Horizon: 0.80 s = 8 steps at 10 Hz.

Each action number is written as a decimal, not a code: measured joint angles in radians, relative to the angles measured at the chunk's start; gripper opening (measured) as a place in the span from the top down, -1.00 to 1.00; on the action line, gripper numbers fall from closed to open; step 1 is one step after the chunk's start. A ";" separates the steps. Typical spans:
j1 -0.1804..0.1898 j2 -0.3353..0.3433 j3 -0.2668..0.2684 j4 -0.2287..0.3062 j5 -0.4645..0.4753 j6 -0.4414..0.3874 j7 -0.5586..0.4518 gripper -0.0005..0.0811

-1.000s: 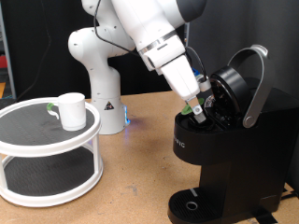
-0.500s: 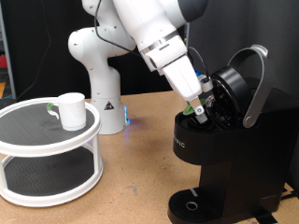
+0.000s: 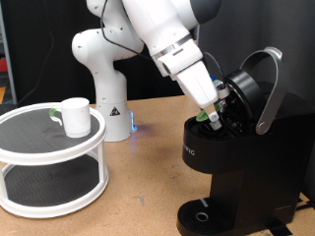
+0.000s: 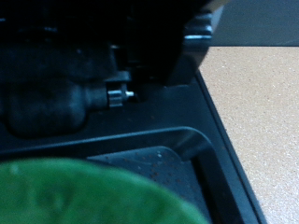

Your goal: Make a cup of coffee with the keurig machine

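The pod under the green top (image 4: 93, 194) is in the open chamber at my fingers. My gripper will let go of it now.
The black keurig machine (image 3: 246, 162) stands at the exterior view's right with its lid and silver handle (image 3: 270, 90) raised. My gripper (image 3: 210, 117) reaches down into the open chamber, shut on a small pod whose green top (image 3: 204, 116) peeks out at the fingertips. In the wrist view the pod's green top (image 4: 84, 191) fills the near edge, with the dark inside of the machine (image 4: 93, 84) right behind it. The white cup (image 3: 76, 115) sits on the top tier of a round white stand (image 3: 39, 147) at the exterior view's left, far from the gripper.
The arm's white base (image 3: 103, 79) stands at the back between the stand and the machine. The drip tray (image 3: 202, 214) below the machine's spout is bare. Wooden tabletop (image 3: 138, 187) lies between stand and machine.
The gripper with the pod has shifted slightly to the exterior view's right and down, deeper into the machine's open chamber. The cup and the machine have not moved.
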<state>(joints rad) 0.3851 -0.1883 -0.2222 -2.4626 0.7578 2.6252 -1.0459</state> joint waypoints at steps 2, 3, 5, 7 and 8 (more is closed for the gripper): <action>0.000 0.001 0.007 -0.006 -0.001 0.000 0.001 -0.17; 0.000 0.002 0.009 -0.006 -0.003 0.004 0.006 -0.17; 0.000 0.002 0.010 -0.006 -0.004 0.005 0.010 -0.17; 0.000 0.003 0.014 -0.008 -0.003 0.005 0.010 -0.24; 0.000 0.003 0.014 -0.008 -0.003 0.005 0.011 -0.69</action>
<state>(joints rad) 0.3850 -0.1852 -0.2080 -2.4706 0.7543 2.6302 -1.0348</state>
